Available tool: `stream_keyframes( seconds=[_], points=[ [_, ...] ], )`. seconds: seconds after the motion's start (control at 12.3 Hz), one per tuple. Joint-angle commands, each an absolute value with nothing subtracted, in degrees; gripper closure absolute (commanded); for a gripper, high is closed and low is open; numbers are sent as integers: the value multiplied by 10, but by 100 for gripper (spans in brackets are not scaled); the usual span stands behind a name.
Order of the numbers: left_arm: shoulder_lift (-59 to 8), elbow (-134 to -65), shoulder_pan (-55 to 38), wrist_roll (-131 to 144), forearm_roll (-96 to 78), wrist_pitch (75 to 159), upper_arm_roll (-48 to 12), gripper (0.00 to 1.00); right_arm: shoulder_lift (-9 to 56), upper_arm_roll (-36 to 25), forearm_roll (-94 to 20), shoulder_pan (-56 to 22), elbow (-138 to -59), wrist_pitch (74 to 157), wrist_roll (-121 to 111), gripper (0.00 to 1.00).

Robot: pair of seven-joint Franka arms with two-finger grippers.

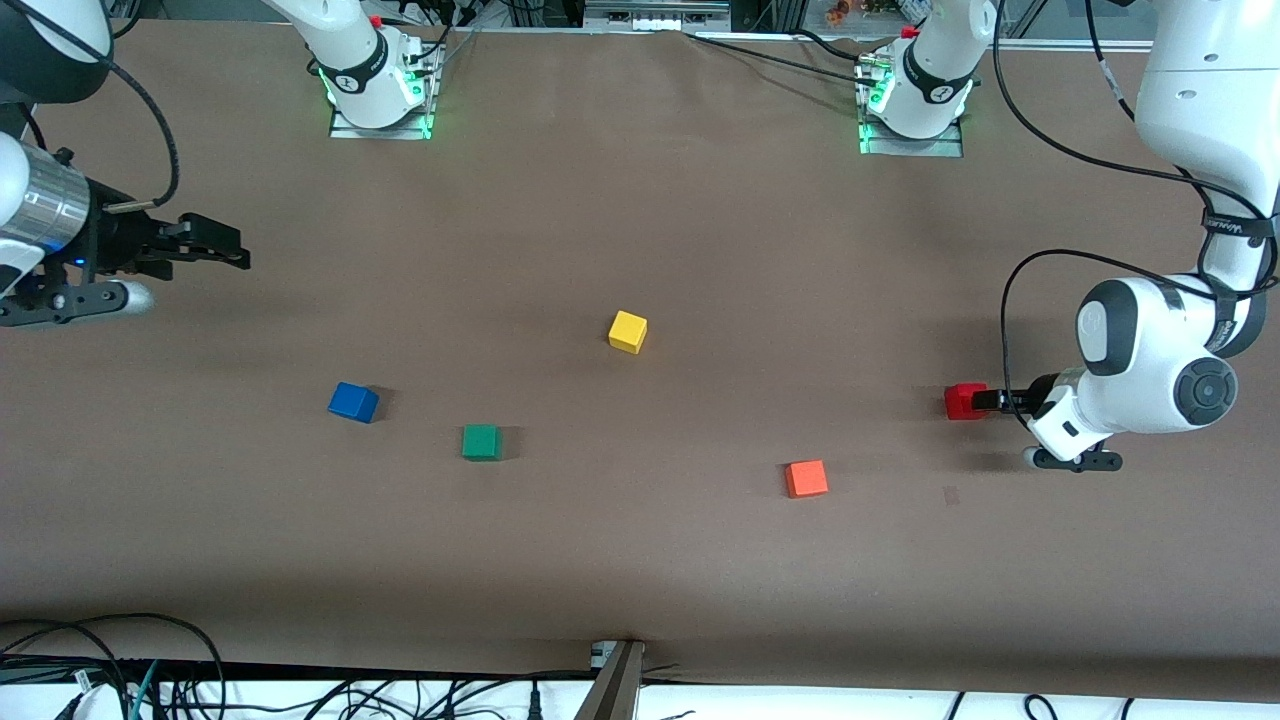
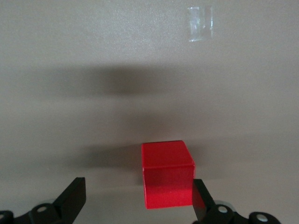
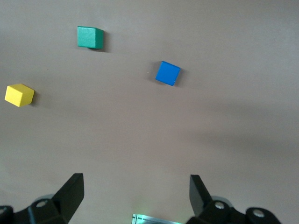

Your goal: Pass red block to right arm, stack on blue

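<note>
Next, my left gripper grabs the opposite sides of the red block (image 1: pixel 965 401) to pass it to the right arm for stacking on the blue cube (image 1: pixel 353 402).
The red block (image 1: pixel 965 401) sits on the brown table toward the left arm's end. My left gripper (image 1: pixel 988 402) is low at the block and open. In the left wrist view the red block (image 2: pixel 167 174) lies between the jaws of my left gripper (image 2: pixel 138 191), against one finger (image 2: pixel 200 196), with a wide gap to the other. The blue cube (image 1: pixel 353 402) sits toward the right arm's end and also shows in the right wrist view (image 3: pixel 167 73). My right gripper (image 1: pixel 238 258) hangs open and empty above that end of the table (image 3: pixel 135 183).
A green cube (image 1: pixel 481 441) lies beside the blue one and shows in the right wrist view (image 3: pixel 89 37). A yellow cube (image 1: pixel 627 331) sits mid-table (image 3: pixel 19 94). An orange cube (image 1: pixel 806 478) lies nearer the front camera than the red block.
</note>
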State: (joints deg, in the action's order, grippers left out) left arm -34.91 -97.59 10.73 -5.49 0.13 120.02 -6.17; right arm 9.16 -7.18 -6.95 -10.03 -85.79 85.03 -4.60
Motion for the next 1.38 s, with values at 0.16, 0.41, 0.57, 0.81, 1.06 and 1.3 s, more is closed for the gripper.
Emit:
stream_keyframes(
  seconds=[0.16,0.41,0.57,0.81,1.06,1.3],
  points=[
    [-364,-976,100,-41,11,1211,-70,0,108,-75,-79,-101,-851,846,-56,0],
    [-345,-1040,87,-43,12,1257,-69,0,122,-73,-87,-106,-852,851,-47,0],
    [-346,-1044,84,-43,38,1269,-69,0,156,-73,-150,-120,-851,854,-41,0],
    [-351,-1041,83,-44,50,1276,-69,0,194,-74,-238,-120,-850,886,-34,0],
    [-350,-1036,85,-57,50,1267,-70,100,231,-73,-331,-135,-852,927,-34,0],
    [-339,-1020,87,-54,49,1237,-71,100,262,-73,-405,-144,-852,948,-33,0]
  ],
)
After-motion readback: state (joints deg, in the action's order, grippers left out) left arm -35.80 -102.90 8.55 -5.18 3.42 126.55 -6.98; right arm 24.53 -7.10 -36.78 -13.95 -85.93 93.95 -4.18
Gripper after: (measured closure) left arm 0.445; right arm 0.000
